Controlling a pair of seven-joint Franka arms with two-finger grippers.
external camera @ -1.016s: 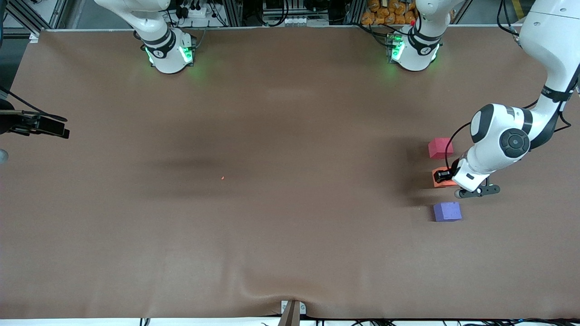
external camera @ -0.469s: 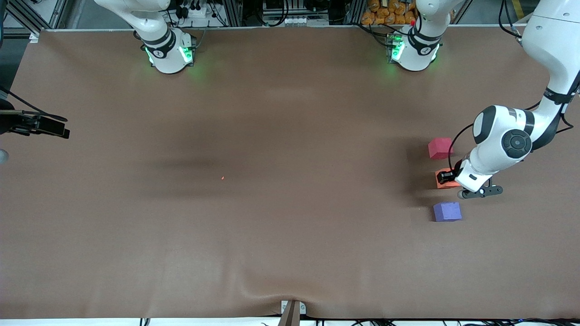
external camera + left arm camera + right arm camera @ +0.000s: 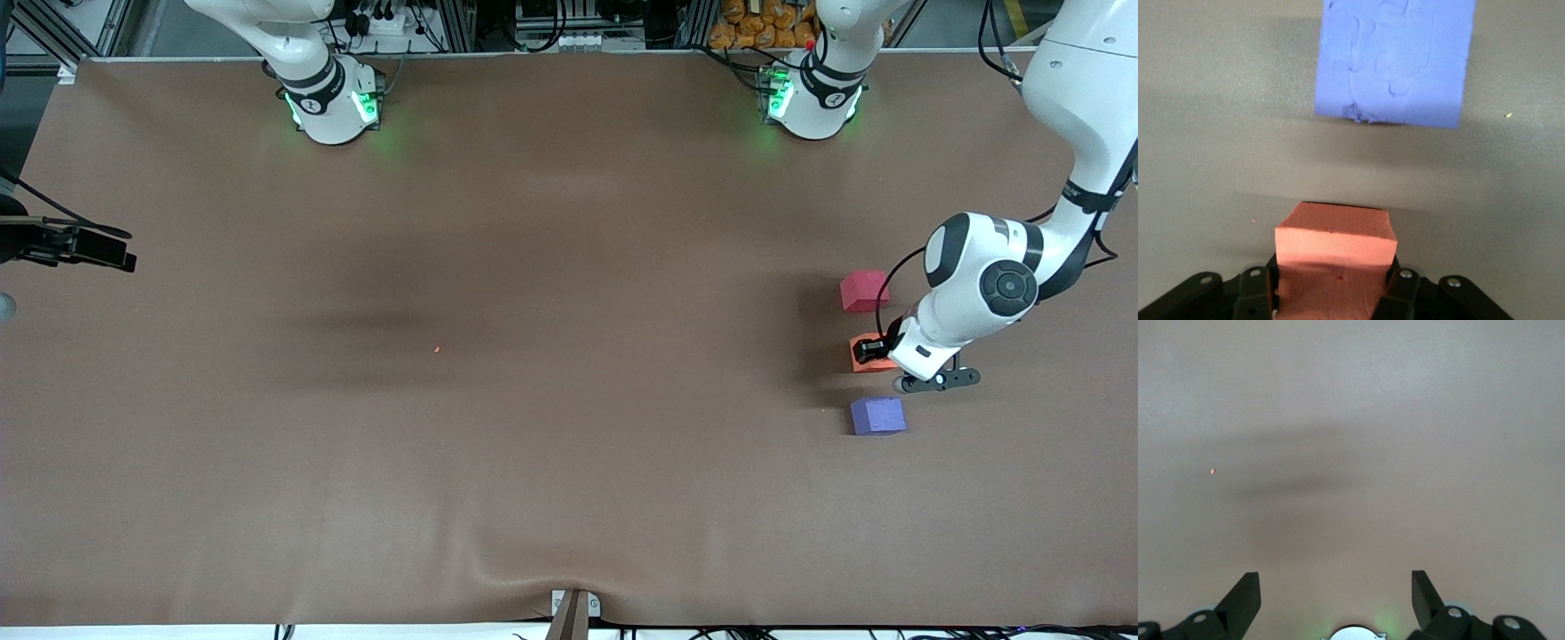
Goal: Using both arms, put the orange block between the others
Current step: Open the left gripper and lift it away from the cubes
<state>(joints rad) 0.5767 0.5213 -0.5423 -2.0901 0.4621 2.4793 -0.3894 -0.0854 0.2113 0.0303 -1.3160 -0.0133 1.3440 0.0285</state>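
Note:
The orange block (image 3: 862, 358) sits low on the tabletop between the pinkish-red cube and purple cube (image 3: 877, 415) and would stand, so it is time for my left gripper to open now.
My left gripper (image 3: 875, 348) is shut on the orange block (image 3: 862, 358), its black fingers (image 3: 1401, 288) pressed on two opposite sides of the block (image 3: 1336, 245). It holds the block low over the table, in the gap between the pinkish-red cube (image 3: 863, 291) and the purple cube (image 3: 877, 415). The purple cube (image 3: 1395, 60) lies a short way off, nearer to the front camera. I cannot tell whether the block touches the table. My right gripper (image 3: 1333, 581) is open with nothing between its fingers, high over bare table near its own base; the front view shows only part of it.
The brown table cover (image 3: 533, 267) stretches wide toward the right arm's end. A tiny orange speck (image 3: 436, 348) lies mid-table. Part of the black right gripper juts in at the table's edge at the right arm's end. Both arm bases (image 3: 331, 102) glow green.
The left hand with the orange block has shifted only slightly within the gap between the two cubes. The right arm has not moved.

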